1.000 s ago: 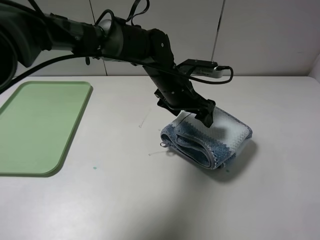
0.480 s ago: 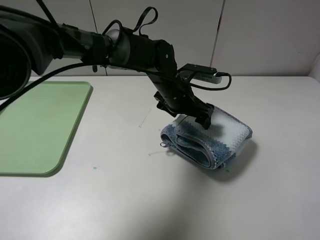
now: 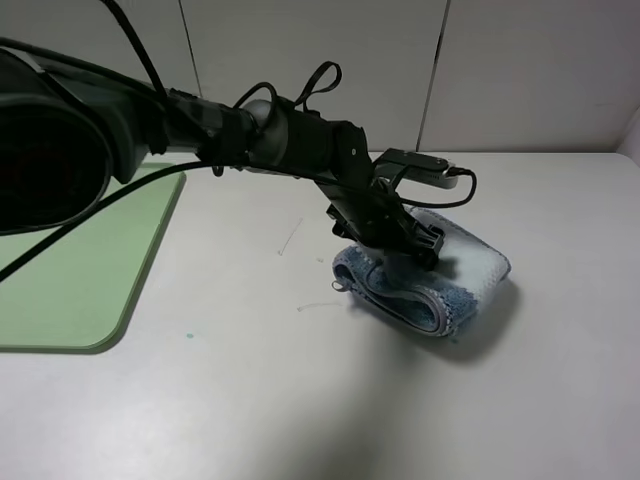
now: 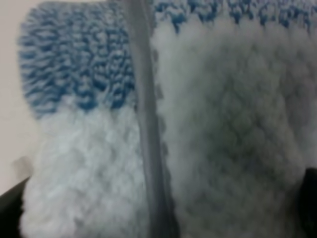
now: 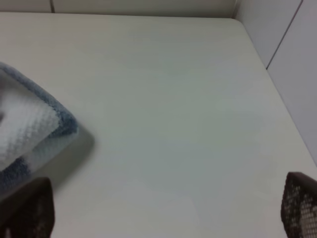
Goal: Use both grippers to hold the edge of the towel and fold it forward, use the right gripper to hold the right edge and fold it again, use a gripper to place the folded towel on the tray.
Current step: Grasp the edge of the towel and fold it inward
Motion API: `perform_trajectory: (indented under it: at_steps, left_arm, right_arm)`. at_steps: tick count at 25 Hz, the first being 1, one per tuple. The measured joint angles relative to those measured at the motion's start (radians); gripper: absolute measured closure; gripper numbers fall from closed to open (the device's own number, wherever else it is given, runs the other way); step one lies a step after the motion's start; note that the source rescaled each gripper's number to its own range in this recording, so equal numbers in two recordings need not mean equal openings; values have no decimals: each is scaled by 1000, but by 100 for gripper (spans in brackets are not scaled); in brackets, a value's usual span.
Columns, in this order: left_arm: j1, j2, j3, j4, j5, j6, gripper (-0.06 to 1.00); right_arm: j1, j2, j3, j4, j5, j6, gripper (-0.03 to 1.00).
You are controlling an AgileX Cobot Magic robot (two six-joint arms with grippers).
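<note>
My left gripper should next grab the towel's white fleece layers along the grey hem to put it on the tray [image 3: 70, 260].
The towel [image 3: 462, 283] lies folded into a thick blue and pale-white bundle on the white table, right of centre. My left gripper [image 3: 405, 245] reaches across from the left and presses down on the towel's far-left part. In the left wrist view the towel [image 4: 218, 129] and its grey hem [image 4: 148, 148] fill the picture, and the left gripper [image 4: 159, 210] stands open with the cloth between its fingertips. My right gripper [image 5: 163, 208] is open and empty over bare table, with the towel [image 5: 29, 131] off to one side. The light-green tray [image 3: 70, 260] lies at the far left.
Thin loose threads [image 3: 290, 238] lie on the table between tray and towel. A small green speck [image 3: 189, 336] sits near the tray's front corner. The wall runs behind the table, and the table's corner [image 5: 237, 20] shows in the right wrist view.
My left arm has pushed further right and down onto the towel. The bundle has been pressed flatter and nudged slightly right. The jaws have stayed open.
</note>
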Motion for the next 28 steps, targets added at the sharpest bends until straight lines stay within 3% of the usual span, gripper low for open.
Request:
perform_trajectory:
  at_steps: [10,13,19,28]
  left_arm:
    - [-32,23,-11,-28,-49,0,-2]
    - [-34,26,-11,-38,-48,-2,16]
    - [-34,29,-11,-56,-39,-19,71]
    - [-16,21,-11,-58,-3,-64,73]
  right_arm:
    - [0,0,0,0,0,0,-3]
    - [0,0,0,0,0,0,-3]
    - [0,0,0,0,0,0,-3]
    - [0,0,0,0,0,0,-3]
